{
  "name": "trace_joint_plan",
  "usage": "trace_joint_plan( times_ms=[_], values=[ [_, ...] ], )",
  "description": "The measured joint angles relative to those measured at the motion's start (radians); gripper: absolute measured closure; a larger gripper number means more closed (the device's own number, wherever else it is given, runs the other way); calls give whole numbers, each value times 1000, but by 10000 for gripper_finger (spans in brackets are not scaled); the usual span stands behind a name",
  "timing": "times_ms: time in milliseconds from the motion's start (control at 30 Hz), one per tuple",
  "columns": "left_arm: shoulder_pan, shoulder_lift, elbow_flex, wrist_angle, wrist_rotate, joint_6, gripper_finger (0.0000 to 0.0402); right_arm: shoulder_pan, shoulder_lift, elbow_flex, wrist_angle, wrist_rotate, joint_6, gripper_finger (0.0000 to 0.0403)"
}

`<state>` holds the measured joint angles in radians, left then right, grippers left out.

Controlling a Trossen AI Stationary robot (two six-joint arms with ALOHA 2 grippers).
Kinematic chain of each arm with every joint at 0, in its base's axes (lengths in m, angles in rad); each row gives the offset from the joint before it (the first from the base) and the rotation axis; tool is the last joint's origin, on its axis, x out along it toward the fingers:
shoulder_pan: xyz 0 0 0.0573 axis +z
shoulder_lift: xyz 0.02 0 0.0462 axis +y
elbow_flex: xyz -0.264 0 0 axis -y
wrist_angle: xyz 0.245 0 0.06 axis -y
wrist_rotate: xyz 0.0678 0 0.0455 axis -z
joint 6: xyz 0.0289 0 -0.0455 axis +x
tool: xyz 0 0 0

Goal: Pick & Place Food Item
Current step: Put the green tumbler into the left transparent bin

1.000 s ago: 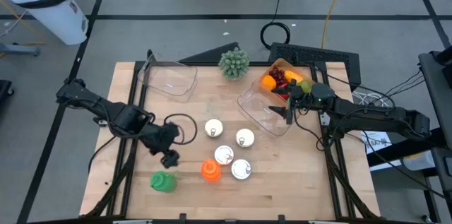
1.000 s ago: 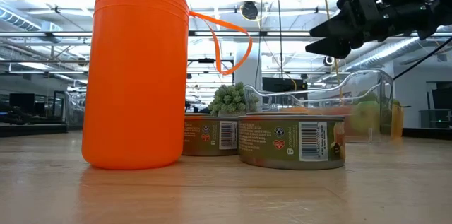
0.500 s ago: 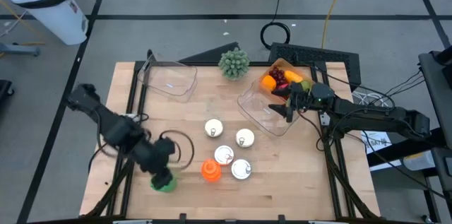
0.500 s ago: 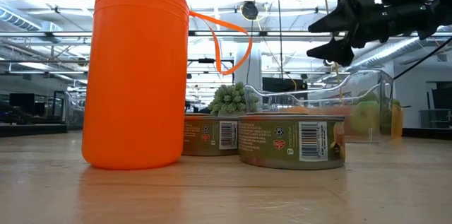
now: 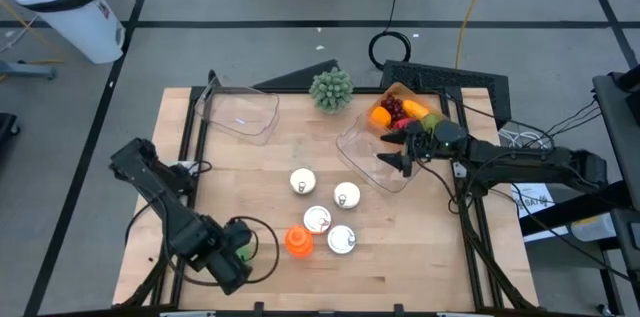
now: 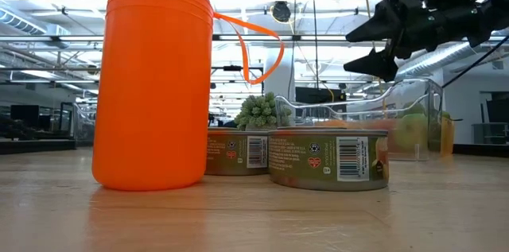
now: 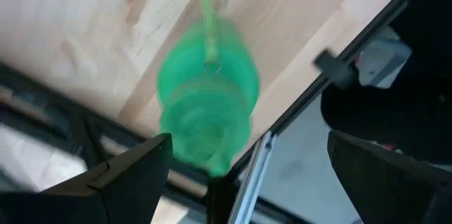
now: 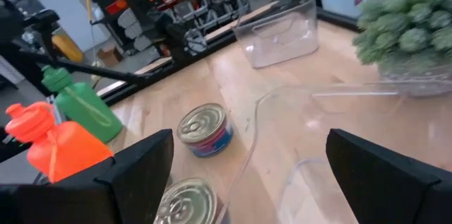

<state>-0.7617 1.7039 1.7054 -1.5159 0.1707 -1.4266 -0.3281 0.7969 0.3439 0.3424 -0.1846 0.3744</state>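
Observation:
The green bottle's cap sits beyond the open fingers of my left gripper, so my left gripper should move down about 3 cm before it closes on the cap.
Several tin cans stand in a group at the table's middle, beside an orange bottle. A tray of fruit sits at the far right. My left gripper hangs open at the table's near left edge, pointing down over a green bottle that stands upright on the wood. The arm hides most of that bottle in the high view. My right gripper is open and about level above a clear container, with nothing between its fingers.
A second clear container stands at the far left, and a green spiky plant at the far middle. The table's dark frame rail runs close beside the green bottle. Bare wood lies at the near right.
My left gripper has swung toward the table's near edge and tipped down until it points at the green bottle from above; it stays open. My right gripper has rolled about its own axis in place. No object has moved.

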Motion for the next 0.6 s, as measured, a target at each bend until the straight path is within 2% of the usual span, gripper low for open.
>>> trace_joint_plan(
  times_ms=[367, 600],
  values=[
    [-59, 1, -1, 5, -121, -102, 11, 55, 61, 0, 110, 0, -23, 48],
    [-59, 1, -82, 0, -92, -96, 11, 56, 80, 0, 125, 0, -27, 48]
  ],
)
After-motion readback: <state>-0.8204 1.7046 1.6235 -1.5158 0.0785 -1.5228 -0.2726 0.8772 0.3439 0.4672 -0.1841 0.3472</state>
